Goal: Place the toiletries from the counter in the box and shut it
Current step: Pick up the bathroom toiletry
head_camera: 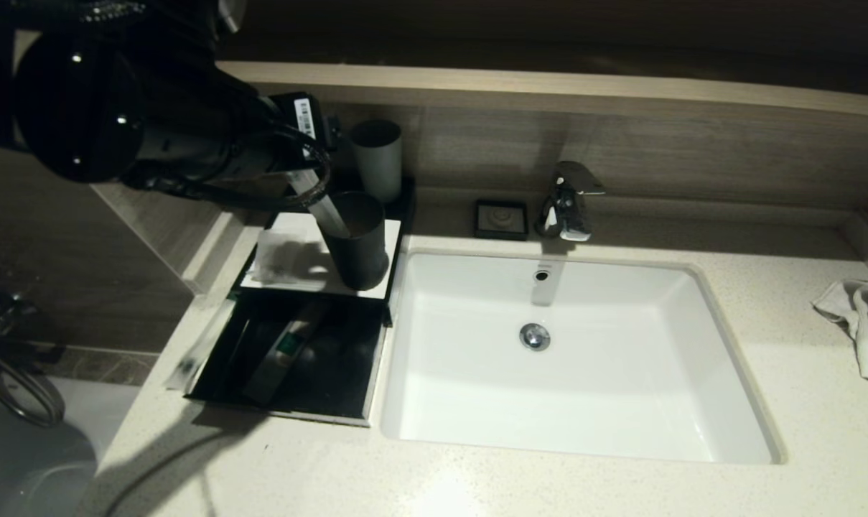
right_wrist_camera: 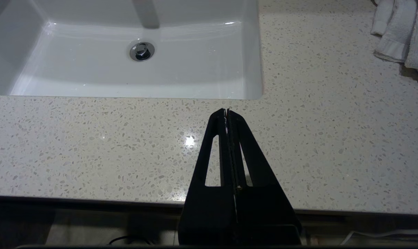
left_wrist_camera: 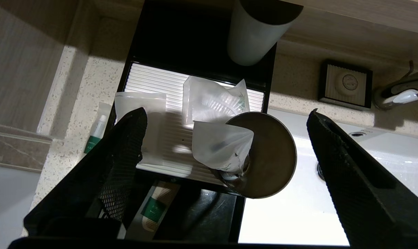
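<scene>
I should now close my left gripper on the packet and catch it: its raised end [left_wrist_camera: 220, 144] is midway between both fingers, above the rim of the dark cup [left_wrist_camera: 293, 145].
The black box has its white top panel [head_camera: 294, 226] showing and its drawer [head_camera: 333, 359] slid out. A long packet with a green label [head_camera: 283, 352] lies in the drawer [left_wrist_camera: 195, 214]. Another long packet [head_camera: 198, 346] lies on the counter at the drawer's left edge. A squarish packet [left_wrist_camera: 141, 114] and a crumpled one [left_wrist_camera: 212, 98] lie on the top panel. One more packet [left_wrist_camera: 222, 145] sticks out of a dark cup [head_camera: 358, 244] standing on the panel. My left gripper [left_wrist_camera: 226, 111] is open wide and empty above that cup. My right gripper [right_wrist_camera: 226, 111] is shut and empty over the counter's front edge.
A grey cup [head_camera: 378, 158] stands behind the dark one. The white sink basin [head_camera: 620, 402] lies right of the box, with the faucet [head_camera: 566, 201] and a small black square dish [head_camera: 502, 219] behind it. A white towel [head_camera: 861, 323] lies at the far right.
</scene>
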### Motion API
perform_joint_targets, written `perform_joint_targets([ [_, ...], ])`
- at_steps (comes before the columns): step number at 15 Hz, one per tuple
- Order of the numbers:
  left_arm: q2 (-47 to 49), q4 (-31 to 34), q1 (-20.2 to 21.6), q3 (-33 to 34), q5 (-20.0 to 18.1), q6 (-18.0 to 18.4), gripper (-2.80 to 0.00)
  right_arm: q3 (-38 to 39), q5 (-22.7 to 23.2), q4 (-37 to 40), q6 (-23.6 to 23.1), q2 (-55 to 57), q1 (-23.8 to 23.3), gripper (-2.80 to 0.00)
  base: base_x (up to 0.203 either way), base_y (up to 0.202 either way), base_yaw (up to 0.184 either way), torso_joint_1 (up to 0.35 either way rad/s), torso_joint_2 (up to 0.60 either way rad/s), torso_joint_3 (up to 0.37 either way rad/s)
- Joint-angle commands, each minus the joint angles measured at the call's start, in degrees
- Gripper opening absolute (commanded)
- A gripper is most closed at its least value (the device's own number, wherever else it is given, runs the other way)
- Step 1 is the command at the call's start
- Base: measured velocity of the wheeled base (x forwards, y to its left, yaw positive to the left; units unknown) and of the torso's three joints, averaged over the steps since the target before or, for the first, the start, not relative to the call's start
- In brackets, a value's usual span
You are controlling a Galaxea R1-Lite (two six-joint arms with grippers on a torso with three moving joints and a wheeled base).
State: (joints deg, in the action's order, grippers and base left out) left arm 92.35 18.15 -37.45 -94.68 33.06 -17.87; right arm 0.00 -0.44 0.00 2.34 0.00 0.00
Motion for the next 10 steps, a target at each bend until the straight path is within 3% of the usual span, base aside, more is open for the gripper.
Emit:
perform_joint_targets([
  [1, 0.9, 0.04, 0.01, -0.07, 0.69, -1.46, 0.0, 0.0, 0.0, 0.0, 0.03, 0.0, 0.0, -2.8, 0.0, 0.0, 0.0, 0.0, 0.0, 0.0],
  [9, 1.08, -0.84, 0.09, -0.33, 0.78, -5.14, 0.0, 0.0, 0.0, 0.0, 0.03, 0.0, 0.0, -2.8, 0.0, 0.0, 0.0, 0.0, 0.0, 0.0],
  [10, 1.08, -0.84, 0.03, -0.33, 0.87, -5.39, -2.8, 0.0, 0.0, 0.0, 0.03, 0.0, 0.0, -2.8, 0.0, 0.0, 0.0, 0.0, 0.0, 0.0],
])
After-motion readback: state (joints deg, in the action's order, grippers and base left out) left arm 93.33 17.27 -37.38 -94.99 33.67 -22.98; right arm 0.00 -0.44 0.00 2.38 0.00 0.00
